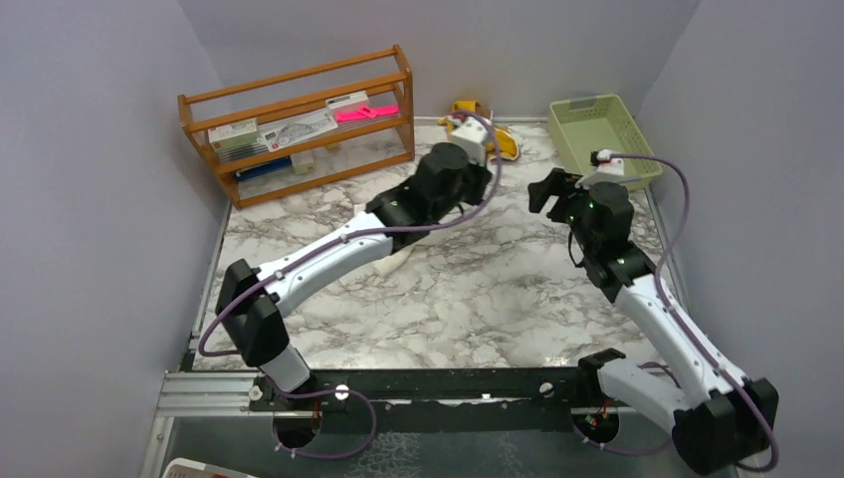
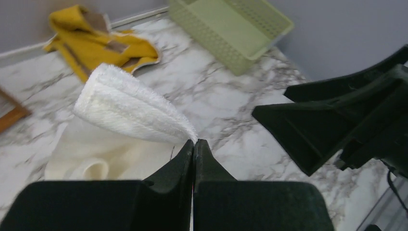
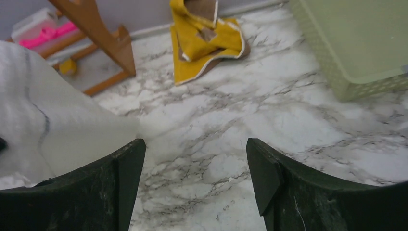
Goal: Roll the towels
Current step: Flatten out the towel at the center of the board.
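Note:
The right gripper needs to go down and grab the cream-white towel by a loose corner low over the table next. Then both grippers can spread the towel flat for rolling.
The cream towel (image 2: 125, 103) hangs from my left gripper over the marble table. My left gripper (image 2: 195, 141) is shut on a corner of that towel and holds it up above the table. From above, the left arm hides most of it; only a bit of cream towel (image 1: 402, 261) shows. My left gripper (image 1: 483, 184) is near the table's back middle. My right gripper (image 3: 195, 159) is open and empty above bare marble, with the cream towel (image 3: 57, 130) just to its left. The mustard-yellow towel (image 1: 501, 139) lies crumpled at the back wall, also in both wrist views (image 2: 96, 41) (image 3: 207, 41).
A pale green basket (image 1: 602, 134) stands at the back right (image 2: 231, 29) (image 3: 356, 43). A wooden shelf rack (image 1: 299, 124) with small items stands at the back left. My right gripper (image 1: 549, 191) is close to the right of the left one.

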You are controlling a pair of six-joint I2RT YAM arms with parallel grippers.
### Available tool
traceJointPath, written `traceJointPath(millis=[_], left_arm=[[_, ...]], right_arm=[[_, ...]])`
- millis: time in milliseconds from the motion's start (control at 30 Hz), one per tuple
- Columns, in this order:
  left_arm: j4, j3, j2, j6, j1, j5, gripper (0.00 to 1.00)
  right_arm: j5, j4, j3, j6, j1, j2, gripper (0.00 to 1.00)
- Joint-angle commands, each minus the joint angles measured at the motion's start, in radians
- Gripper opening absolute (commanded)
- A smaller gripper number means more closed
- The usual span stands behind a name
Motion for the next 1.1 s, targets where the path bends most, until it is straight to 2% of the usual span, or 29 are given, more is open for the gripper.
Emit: traceJointPath(millis=[0, 100, 200, 367, 533, 633, 767, 867, 1067], left_arm=[[-0.136, 0.293, 0.105, 0.155, -0.172, -0.092, 0.00], [-0.179, 0.368, 0.047, 0.155, -0.184, -0.130, 0.00], [-0.193, 0.333, -0.072, 0.182, -0.182, -0.255, 0.00], [-0.250, 0.145, -0.267, 0.186, -0.137, -0.445, 0.00], [-0.345, -0.006, -0.412, 0.132, -0.091, -0.537, 0.00], [-0.411, -0.015, -0.476, 0.134, -0.063, -0.584, 0.00], [-0.512, -0.067, -0.521, 0.145, -0.030, -0.660, 0.00], [-0.553, -0.122, -0.547, 0.143, 0.028, -0.664, 0.00], [-0.578, -0.219, -0.581, 0.126, 0.117, -0.612, 0.00]], right_arm=[[0.203, -0.078, -0.017, 0.028, -0.011, -0.156, 0.78], [0.225, -0.086, -0.007, 0.033, -0.012, -0.214, 0.78], [0.210, -0.082, 0.005, 0.035, -0.011, -0.208, 0.79], [0.112, -0.029, -0.036, 0.070, -0.011, -0.123, 0.78], [0.019, 0.017, -0.069, 0.062, -0.011, -0.026, 0.79], [-0.109, 0.045, -0.062, 0.017, -0.011, 0.060, 0.79], [-0.333, 0.046, -0.006, -0.028, -0.007, 0.261, 0.79], [-0.379, 0.062, 0.010, -0.051, 0.022, 0.366, 0.78], [-0.377, 0.041, 0.021, -0.085, 0.079, 0.453, 0.76]])
